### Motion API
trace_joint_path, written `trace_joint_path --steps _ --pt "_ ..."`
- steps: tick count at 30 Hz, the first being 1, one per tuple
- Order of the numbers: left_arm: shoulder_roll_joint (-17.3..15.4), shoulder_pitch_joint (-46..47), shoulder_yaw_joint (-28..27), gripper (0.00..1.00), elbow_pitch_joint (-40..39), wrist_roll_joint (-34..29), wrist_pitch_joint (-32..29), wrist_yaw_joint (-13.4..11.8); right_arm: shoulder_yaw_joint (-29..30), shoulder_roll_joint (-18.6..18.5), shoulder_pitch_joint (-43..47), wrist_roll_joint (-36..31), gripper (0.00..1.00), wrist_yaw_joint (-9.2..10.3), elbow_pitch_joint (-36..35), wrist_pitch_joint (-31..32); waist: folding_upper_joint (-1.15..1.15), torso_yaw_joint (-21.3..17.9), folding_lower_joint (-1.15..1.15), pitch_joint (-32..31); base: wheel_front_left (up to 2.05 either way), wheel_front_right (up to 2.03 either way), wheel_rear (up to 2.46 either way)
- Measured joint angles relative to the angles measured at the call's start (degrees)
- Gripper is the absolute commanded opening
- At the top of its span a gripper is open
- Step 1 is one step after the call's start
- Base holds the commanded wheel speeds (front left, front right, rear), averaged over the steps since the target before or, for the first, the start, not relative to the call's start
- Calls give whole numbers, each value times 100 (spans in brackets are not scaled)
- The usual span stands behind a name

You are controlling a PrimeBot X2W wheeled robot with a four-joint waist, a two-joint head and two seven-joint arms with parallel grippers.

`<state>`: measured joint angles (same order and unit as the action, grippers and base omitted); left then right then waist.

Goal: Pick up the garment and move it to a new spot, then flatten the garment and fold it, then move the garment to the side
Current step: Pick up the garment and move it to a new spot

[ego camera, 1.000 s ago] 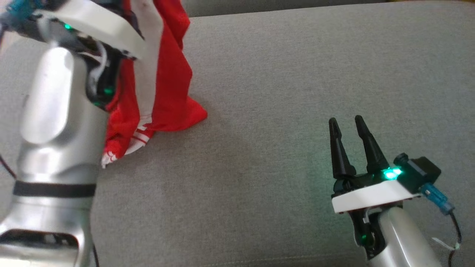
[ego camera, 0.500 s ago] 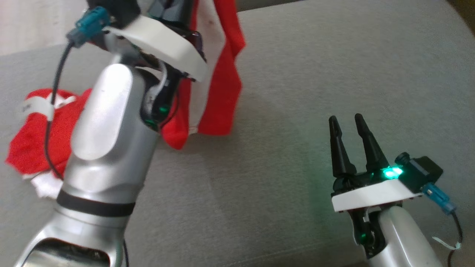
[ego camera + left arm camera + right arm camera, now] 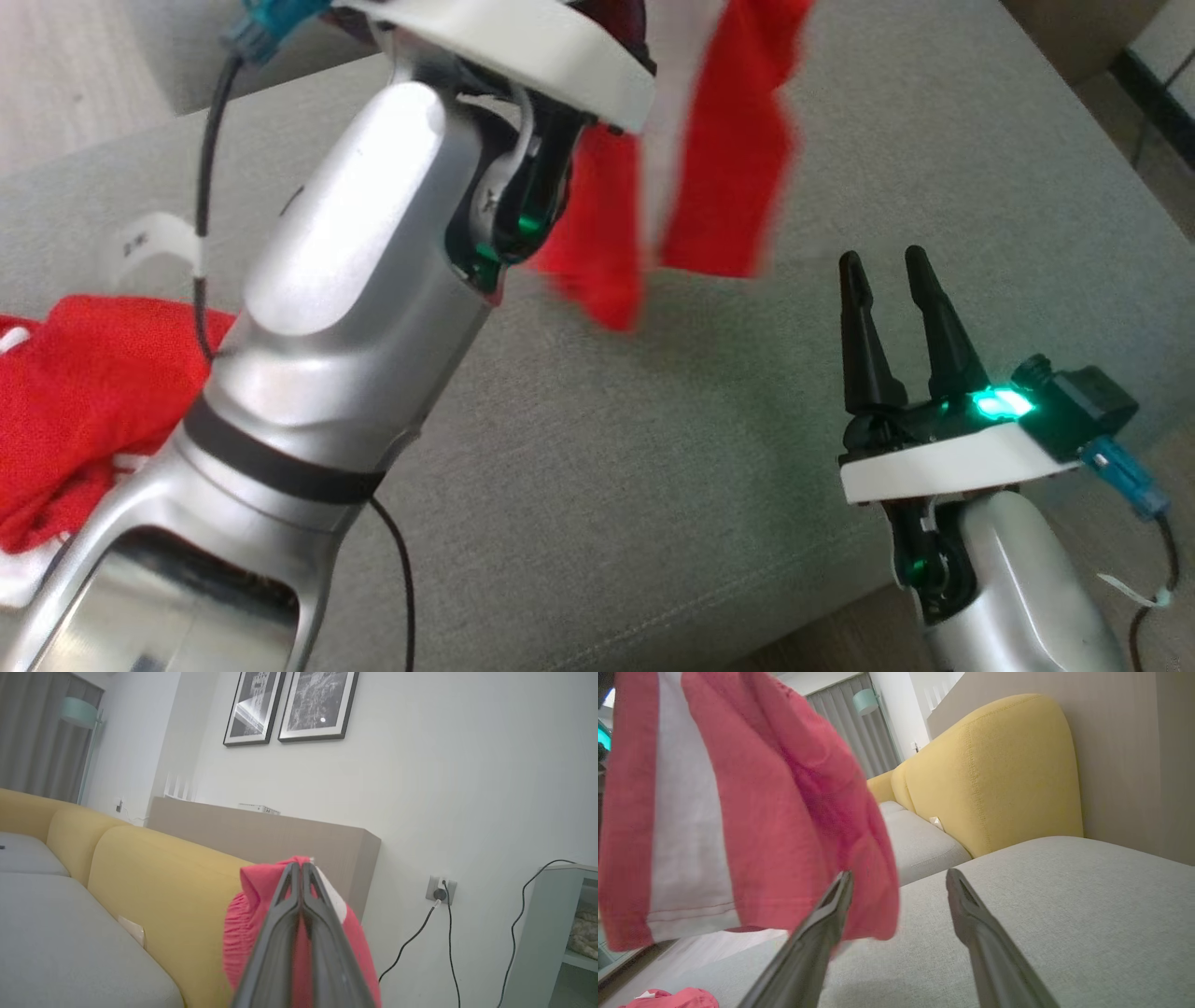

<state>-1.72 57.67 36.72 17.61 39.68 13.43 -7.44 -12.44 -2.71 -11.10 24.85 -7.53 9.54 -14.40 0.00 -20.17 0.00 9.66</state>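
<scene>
The red garment has a white-striped edge (image 3: 693, 913), and my right gripper will take hold of it there next, so the bunched red folds are left free to hang.
The garment (image 3: 719, 140) is red with a white stripe. It hangs from the top of the head view, clear of the grey cushion (image 3: 653, 485). In the left wrist view my left gripper (image 3: 300, 864) is shut on a bunched fold of the garment (image 3: 247, 924). My left forearm (image 3: 355, 280) crosses the head view from lower left to top centre and hides that hand's fingers. My right gripper (image 3: 882, 266) stands open and empty above the cushion, just right of and below the garment's lower edge. In the right wrist view the garment (image 3: 761, 812) hangs left of the open right gripper (image 3: 899, 873).
A second heap of red cloth (image 3: 75, 401) lies on the cushion at the left, also visible as the red heap (image 3: 672, 997). A yellow sofa back (image 3: 999, 774) rises behind. The cushion's front edge (image 3: 747, 607) and right edge drop to the floor near my right arm.
The head camera has panned. The garment, whose lower end hung over the second red heap, now hangs clear of it and has come closer to my right gripper. The right gripper stays open.
</scene>
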Motion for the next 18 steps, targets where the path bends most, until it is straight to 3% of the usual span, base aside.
trace_joint_path --steps 7,8,9,13,18 --pt "-3 -424 332 0 1276 60 79 -31 64 0 0 5 100 0 -74 -1 0 37 0 136 0 0 0" --pt "-12 -526 359 44 1483 16 80 -10 76 0 0 4 100 0 -75 -3 0 61 0 154 0 0 0" --pt "-16 -627 368 100 1667 -31 80 -5 87 1 0 4 100 0 -75 -8 0 90 0 170 0 0 0" --pt "-116 -918 257 100 2002 -209 87 10 159 1 1 1 100 0 -78 -13 0 241 0 216 0 0 0" --pt "-253 -1402 -511 100 1316 -555 90 48 242 2 16 -143 100 0 -82 -23 0 526 1 219 0 0 0"
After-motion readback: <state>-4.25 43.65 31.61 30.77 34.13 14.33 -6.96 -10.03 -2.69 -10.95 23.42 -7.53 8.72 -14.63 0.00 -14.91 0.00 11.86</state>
